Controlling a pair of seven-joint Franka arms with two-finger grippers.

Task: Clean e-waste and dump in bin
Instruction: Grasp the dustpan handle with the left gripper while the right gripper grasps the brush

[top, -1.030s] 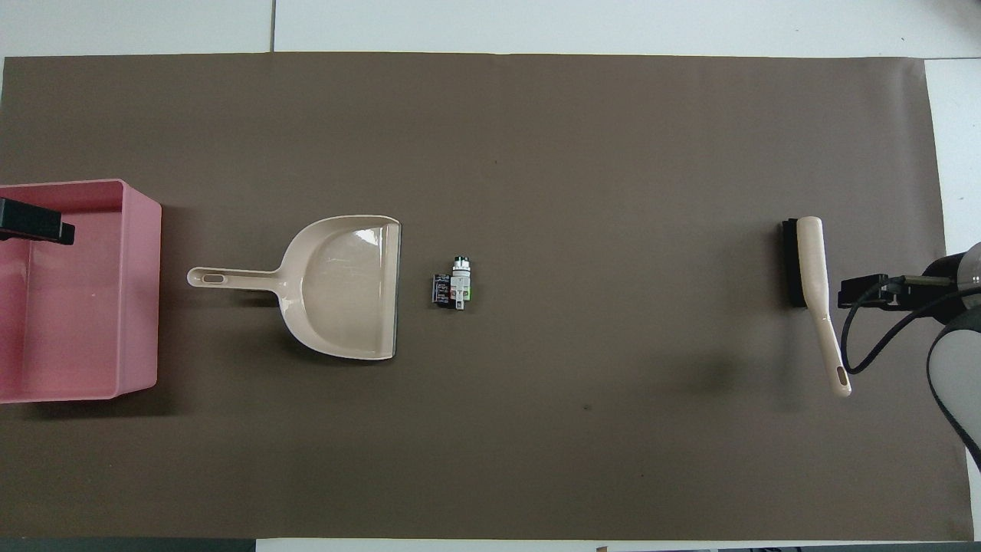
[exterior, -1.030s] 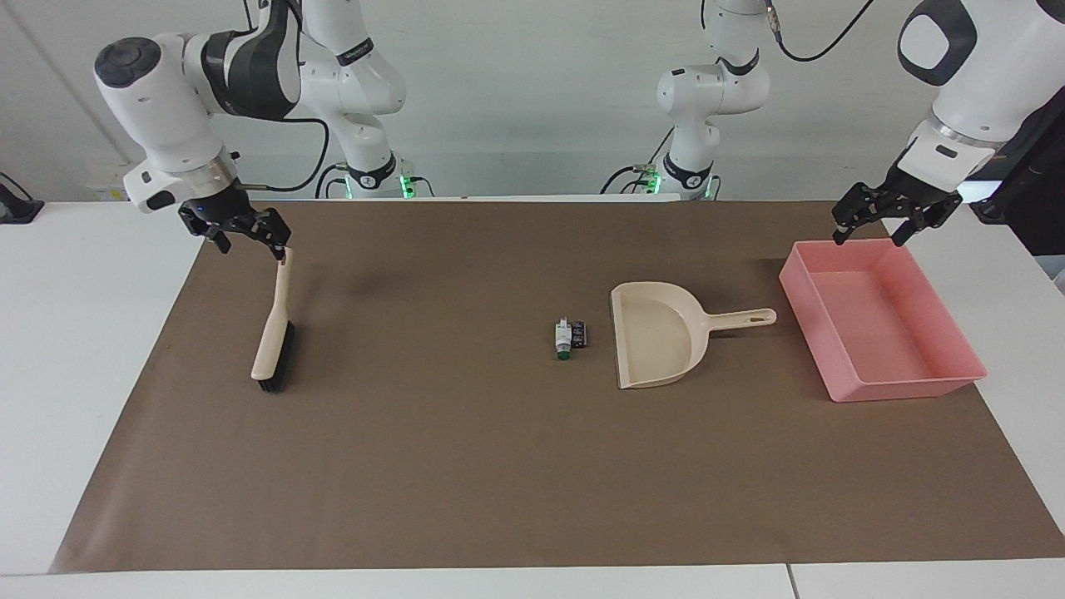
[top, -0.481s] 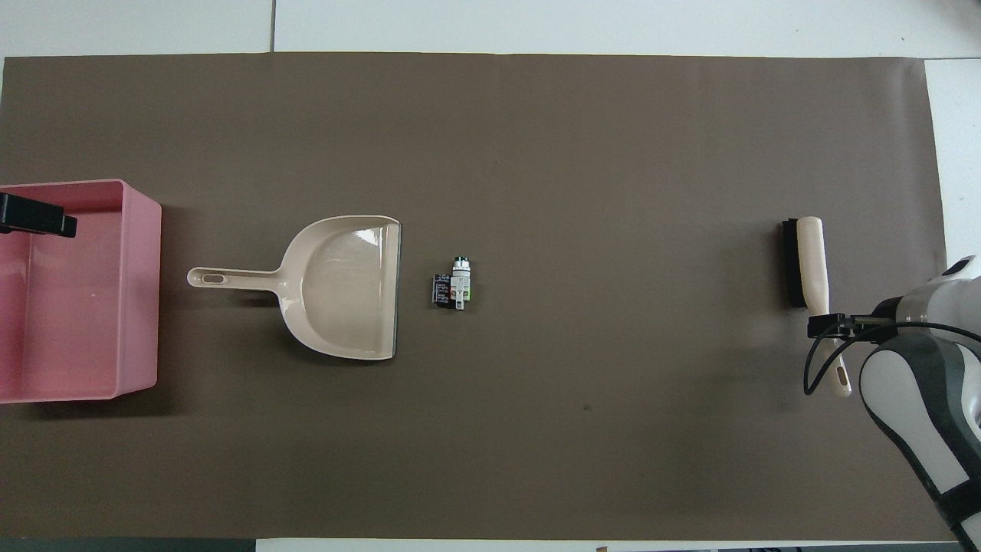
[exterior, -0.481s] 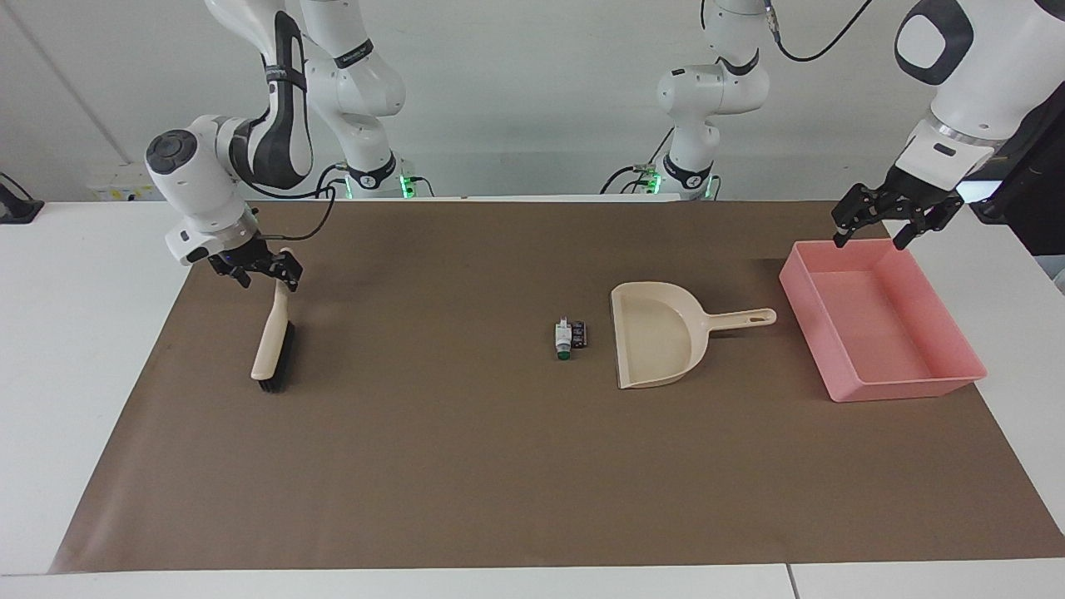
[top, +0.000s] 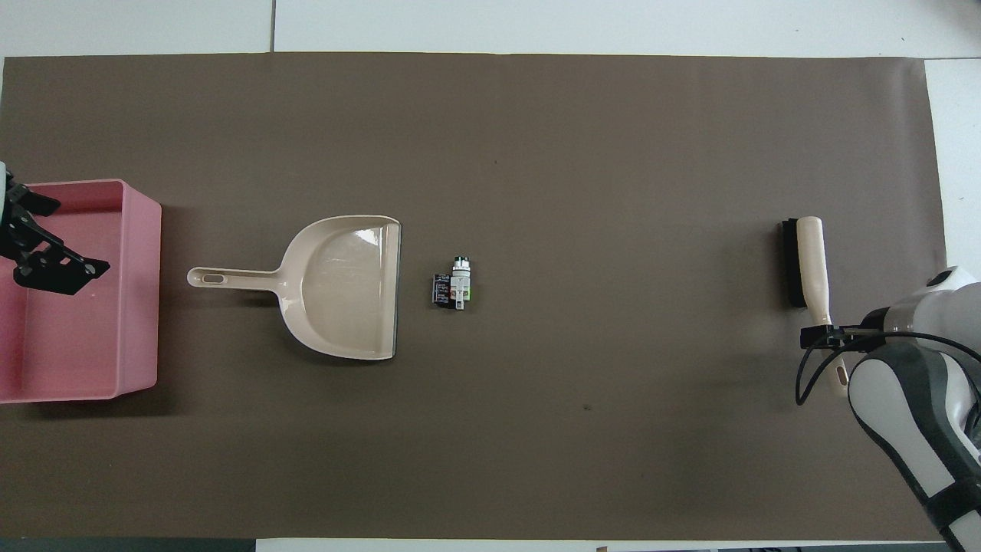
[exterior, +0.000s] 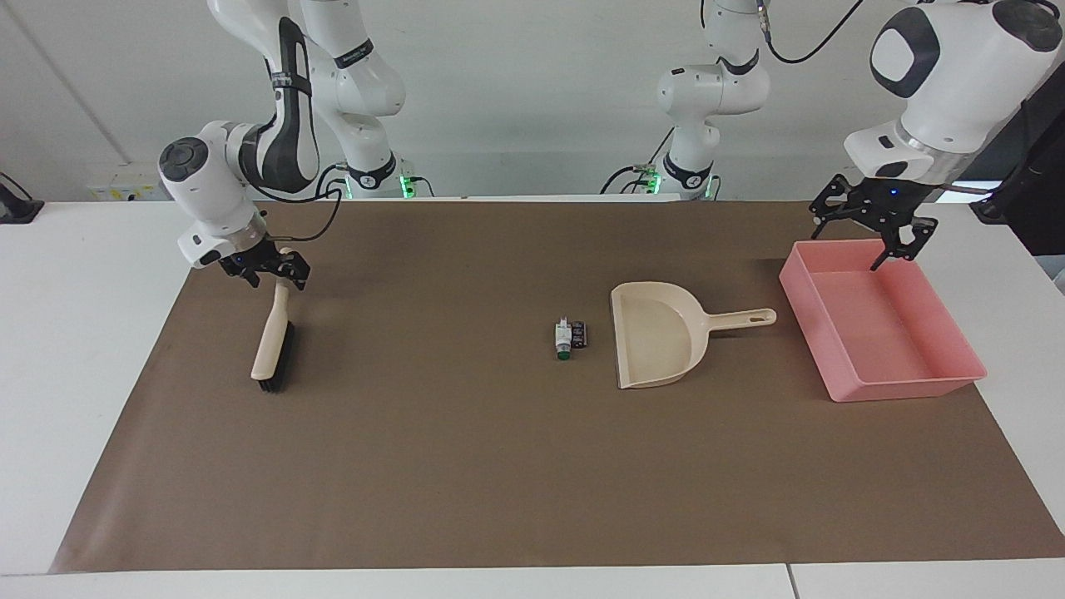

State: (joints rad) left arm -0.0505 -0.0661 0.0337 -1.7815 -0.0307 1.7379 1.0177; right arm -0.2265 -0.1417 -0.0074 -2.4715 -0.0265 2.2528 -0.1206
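I next need to grab the beige brush by its handle (top: 837, 368) with my right gripper, so that I can sweep the e-waste (top: 454, 284) into the dustpan.
The e-waste (exterior: 568, 337) (top: 454, 284) is a tiny white piece with a green tip lying against a small black board, mid-mat, just beside the mouth of the beige dustpan (exterior: 657, 333) (top: 345, 287). The pink bin (exterior: 907, 391) (top: 142, 307) stands past the dustpan's handle, toward the left arm's end. My left gripper (exterior: 865, 241) (top: 57, 245) hangs open and empty over the bin's half farther from the robots. At the right arm's end a beige brush (exterior: 273, 349) (top: 808, 261) lies on its side. My right gripper (exterior: 268, 274) (top: 824, 337) is low at the brush's handle end, open, its fingers straddling the handle.
A brown mat (exterior: 499, 466) covers most of the white table. The dustpan's handle points at the bin. Brush and e-waste lie well apart on the mat.
My right gripper came down to the brush handle and has begun to narrow. My left gripper turned and shifted a little inward over the bin. Brush, dustpan, e-waste and bin stayed put.
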